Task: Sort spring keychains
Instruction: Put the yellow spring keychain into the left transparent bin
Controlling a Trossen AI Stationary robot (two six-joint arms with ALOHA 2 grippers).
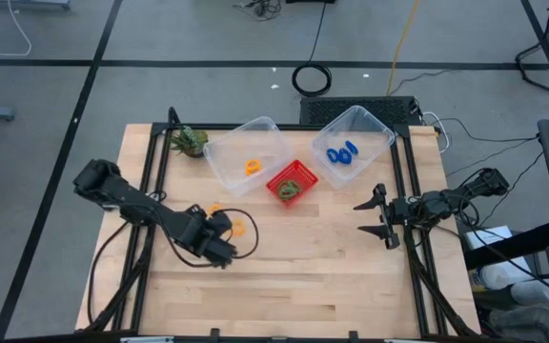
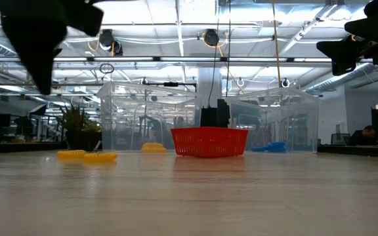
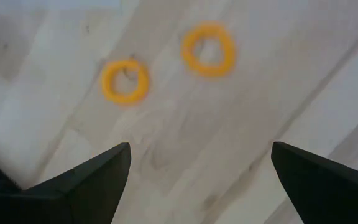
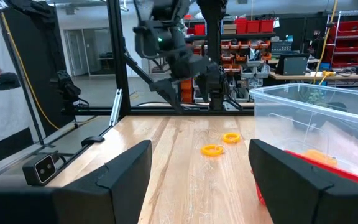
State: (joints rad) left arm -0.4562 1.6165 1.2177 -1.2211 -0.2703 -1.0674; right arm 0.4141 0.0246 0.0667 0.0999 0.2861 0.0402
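My left gripper picks up the orange keychain by its coil (image 1: pixel 238 227) (image 3: pixel 208 50) next, to sort it by color into the clear bin beside the plant.
Two orange spring keychains lie flat on the wood, one (image 1: pixel 215 208) beside the other (image 1: pixel 239 227); the left wrist view shows them (image 3: pixel 125 81) (image 3: pixel 209 50) ahead of my fingers. My left gripper (image 1: pixel 225 235) (image 3: pixel 201 149) hovers open just near of them and touches nothing. Two more orange keychains (image 1: pixel 253 167) lie in the left clear bin (image 1: pixel 229 151). Blue ones (image 1: pixel 343 152) lie in the right clear bin (image 1: pixel 381 133), and green ones (image 1: pixel 291 189) in the red basket (image 1: pixel 305 173). My right gripper (image 1: pixel 365 217) (image 4: pixel 201 146) waits open above the table's right side.
A small green plant (image 1: pixel 189 141) stands at the far left corner beside the left bin. The bins and basket line the far half of the table. Bare wood (image 1: pixel 294 286) stretches across the near half. Black frame rails (image 1: pixel 410 191) run along both sides.
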